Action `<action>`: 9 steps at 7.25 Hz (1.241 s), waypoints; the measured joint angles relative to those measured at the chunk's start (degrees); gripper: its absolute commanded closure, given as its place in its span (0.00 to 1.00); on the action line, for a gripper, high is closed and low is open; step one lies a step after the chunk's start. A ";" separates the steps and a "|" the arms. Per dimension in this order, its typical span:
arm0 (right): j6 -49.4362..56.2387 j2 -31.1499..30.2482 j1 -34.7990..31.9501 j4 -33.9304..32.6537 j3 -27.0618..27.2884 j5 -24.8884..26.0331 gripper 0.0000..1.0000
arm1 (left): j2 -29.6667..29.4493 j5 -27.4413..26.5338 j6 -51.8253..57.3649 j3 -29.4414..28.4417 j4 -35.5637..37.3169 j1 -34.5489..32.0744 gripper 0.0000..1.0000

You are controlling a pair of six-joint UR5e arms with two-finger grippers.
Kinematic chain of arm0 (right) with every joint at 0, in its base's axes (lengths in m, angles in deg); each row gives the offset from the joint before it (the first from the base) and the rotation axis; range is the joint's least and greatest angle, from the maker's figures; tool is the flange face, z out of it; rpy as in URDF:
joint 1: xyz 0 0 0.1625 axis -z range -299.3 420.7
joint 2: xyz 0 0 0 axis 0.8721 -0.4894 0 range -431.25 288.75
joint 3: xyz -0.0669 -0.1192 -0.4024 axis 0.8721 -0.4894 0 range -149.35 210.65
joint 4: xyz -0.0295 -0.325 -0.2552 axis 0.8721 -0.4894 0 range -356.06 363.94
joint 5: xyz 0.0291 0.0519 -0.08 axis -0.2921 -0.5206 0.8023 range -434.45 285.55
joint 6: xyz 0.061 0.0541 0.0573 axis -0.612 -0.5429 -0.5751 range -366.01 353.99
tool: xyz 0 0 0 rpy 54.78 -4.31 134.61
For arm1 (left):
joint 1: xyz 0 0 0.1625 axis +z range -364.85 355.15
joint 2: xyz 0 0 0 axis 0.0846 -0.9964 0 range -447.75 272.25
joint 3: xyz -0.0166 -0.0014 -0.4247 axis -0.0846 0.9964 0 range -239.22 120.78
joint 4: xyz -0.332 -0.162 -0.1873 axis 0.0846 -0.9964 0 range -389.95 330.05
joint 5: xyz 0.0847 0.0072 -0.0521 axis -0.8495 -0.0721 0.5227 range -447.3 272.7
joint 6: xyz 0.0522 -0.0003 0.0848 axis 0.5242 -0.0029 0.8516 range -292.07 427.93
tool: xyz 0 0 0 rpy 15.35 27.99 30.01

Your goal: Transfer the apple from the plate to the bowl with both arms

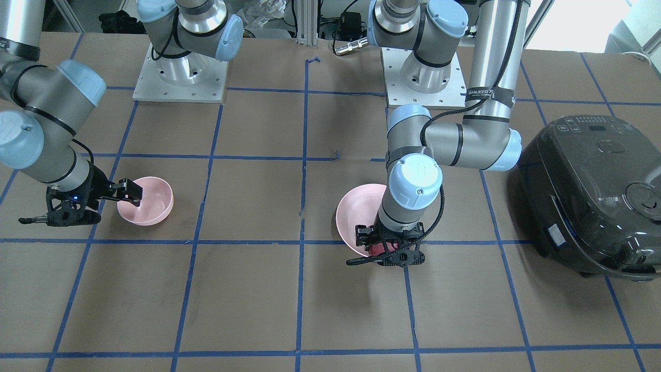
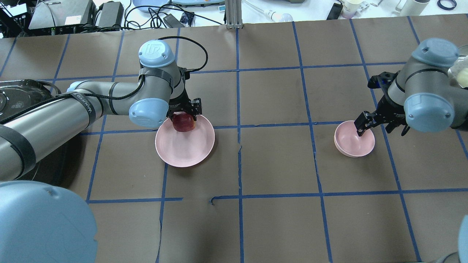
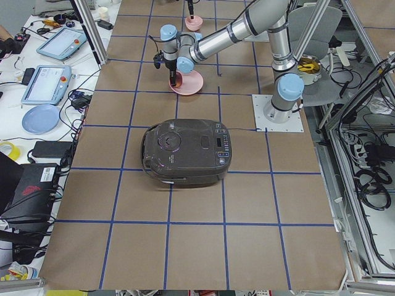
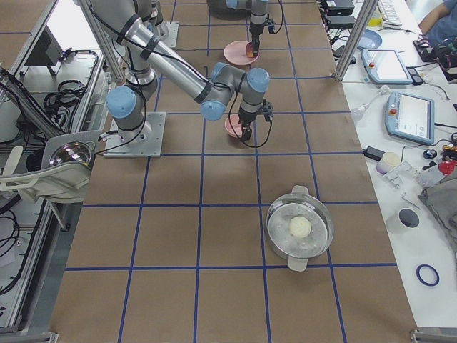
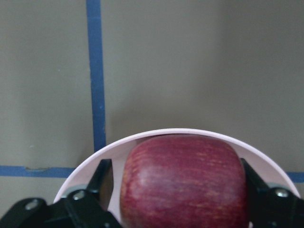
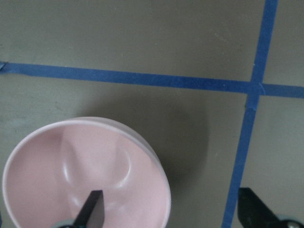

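The small pink bowl has an opening that spreads wider than my open fingers, so my right gripper will next grab the bowl by its thin rim [image 6: 166,185].
The dark red apple [image 2: 184,122] lies at the far edge of the wide pink plate [image 2: 182,149]. My left gripper [image 2: 186,116] is down over it with a finger on each side. In the left wrist view the apple [image 5: 183,183] fills the space between the fingers. The right finger touches it and a thin gap shows at the left finger [image 5: 102,178], so the gripper is open. The small deep pink bowl [image 2: 356,144] stands far to the right. My right gripper [image 6: 172,211] is wide open astride the bowl's rim, one finger [image 6: 92,209] inside the empty bowl [image 6: 71,161].
A dark rice cooker [image 1: 588,196] stands on the table beyond the plate on my left side. A metal pot [image 4: 300,227] holding a pale round thing stands far off on my right side. The two arm bases [image 1: 181,77] are bolted at the table's back edge.
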 measured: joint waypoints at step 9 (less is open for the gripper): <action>-5.73 -1.31 -2.40 4.47 -2.09 -4.69 1.00 | 10.32 -1.55 1.80 -3.61 -10.57 0.23 0.94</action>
